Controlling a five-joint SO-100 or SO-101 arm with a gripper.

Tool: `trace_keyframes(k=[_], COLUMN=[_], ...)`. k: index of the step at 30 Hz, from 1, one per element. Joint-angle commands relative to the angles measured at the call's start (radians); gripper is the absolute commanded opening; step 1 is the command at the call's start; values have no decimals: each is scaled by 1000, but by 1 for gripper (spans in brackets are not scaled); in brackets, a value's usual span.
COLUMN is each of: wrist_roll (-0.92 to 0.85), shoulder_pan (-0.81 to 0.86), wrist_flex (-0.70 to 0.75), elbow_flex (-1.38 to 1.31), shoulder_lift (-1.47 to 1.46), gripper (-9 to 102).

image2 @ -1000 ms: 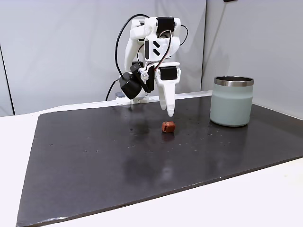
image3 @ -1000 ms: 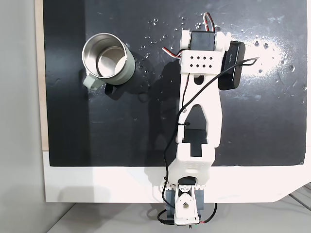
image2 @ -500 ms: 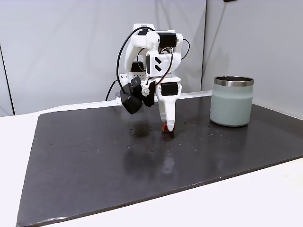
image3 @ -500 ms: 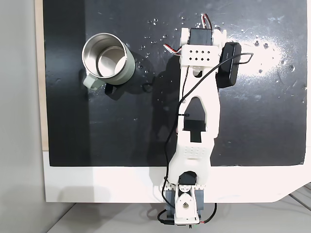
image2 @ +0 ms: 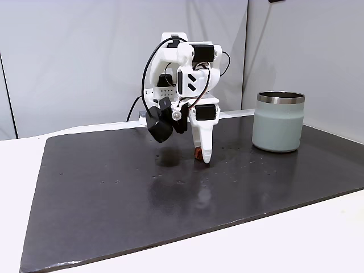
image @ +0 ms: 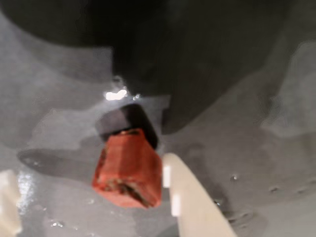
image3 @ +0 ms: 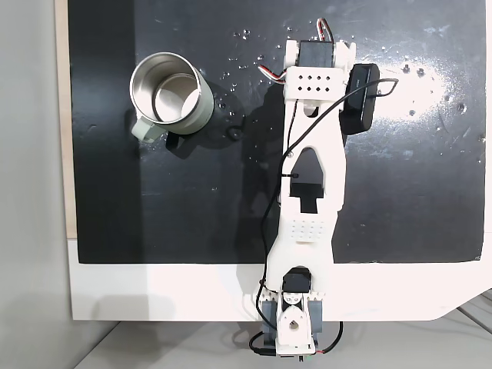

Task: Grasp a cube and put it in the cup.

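Observation:
The gripper grabs the reddish-brown cube by the opposite sides on either side of its cracked end (image: pixel 127 190) next, to put the cube in the cup.
In the wrist view the reddish-brown cube (image: pixel 128 170) lies on the dark mat between my fingers, touching or nearly touching the pale right finger (image: pixel 190 197), while the other finger (image: pixel 7 197) stands far off at the left edge. My gripper (image: pixel 89 170) is open around it. In a fixed view from the side the gripper (image2: pixel 202 158) points straight down with its tip at the mat, and a sliver of the cube (image2: pixel 197 152) shows beside the finger. The grey-green cup (image2: pixel 278 122) with its steel rim stands upright to the right, apart from the arm. From above, the cup (image3: pixel 171 96) is seen open and the arm hides the cube.
A black mat (image2: pixel 114 193) covers most of the white table (image2: pixel 318 239). The arm's base (image3: pixel 288 323) sits at the near table edge in the fixed view from above. A black camera (image2: pixel 159 126) hangs off the wrist. Grey walls stand behind.
The gripper has come down from above the cube to the mat, so its fingers now stand on either side of the cube. The arm has stretched slightly forward. Cup unmoved.

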Motion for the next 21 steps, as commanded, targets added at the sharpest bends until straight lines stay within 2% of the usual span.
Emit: trace_keyframes(k=[1,16,21], wrist_roll=[8,6,5], shoulder_pan=[2,3,5], wrist_flex=[17,18,21], elbow_flex=[-54,-48,-52], shoulder_lift=[12,3,3], gripper=[30,2,0])
